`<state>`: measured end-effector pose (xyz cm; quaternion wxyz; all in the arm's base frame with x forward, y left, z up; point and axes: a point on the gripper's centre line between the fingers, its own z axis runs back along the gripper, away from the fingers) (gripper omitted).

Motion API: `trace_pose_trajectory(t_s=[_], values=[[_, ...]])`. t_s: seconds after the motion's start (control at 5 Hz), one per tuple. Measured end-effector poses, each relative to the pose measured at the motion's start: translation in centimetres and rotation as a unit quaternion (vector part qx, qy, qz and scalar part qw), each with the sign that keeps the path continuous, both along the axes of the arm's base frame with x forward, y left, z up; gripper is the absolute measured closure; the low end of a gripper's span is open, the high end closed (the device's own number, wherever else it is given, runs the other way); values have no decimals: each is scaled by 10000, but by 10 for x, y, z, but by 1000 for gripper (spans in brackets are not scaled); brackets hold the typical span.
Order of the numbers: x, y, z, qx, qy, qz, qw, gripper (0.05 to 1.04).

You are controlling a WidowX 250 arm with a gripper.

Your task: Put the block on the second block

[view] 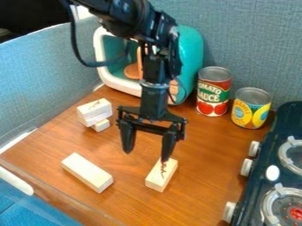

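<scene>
My gripper grabs the block with dark reddish marks by its long sides next, to set it on the second block.
The gripper hangs over the middle of the wooden table, open, with nothing between its fingers. Its right fingertip is in front of the far end of a pale wooden block with dark reddish marks on top; whether they touch I cannot tell. To the left lies a longer, plain pale block, flat and apart from the marked one. At the back left, pale blocks are piled together, the top one bearing faint markings.
Behind the arm stands a teal and white toy oven. A tomato sauce can and a yellow-labelled can are at the back right. A dark toy stove with knobs lines the right edge; grey partitions bound the back and left.
</scene>
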<state>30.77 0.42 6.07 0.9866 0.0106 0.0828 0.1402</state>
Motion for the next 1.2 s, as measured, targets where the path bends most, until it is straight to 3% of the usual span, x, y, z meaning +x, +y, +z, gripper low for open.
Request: trace_pose_trajectory(t_s=[0.2,0.6,0.8,1.0,1.2], values=[[3,1,-13,52,200,219,9995,83],[7,-2,-22,-114,148,398,9990,83],[7,-5,-35,-199,285,399,9986,83],[14,-6,-35,-247,168,364,9989,83],[23,-11,-38,-141,86,175,9997,84]])
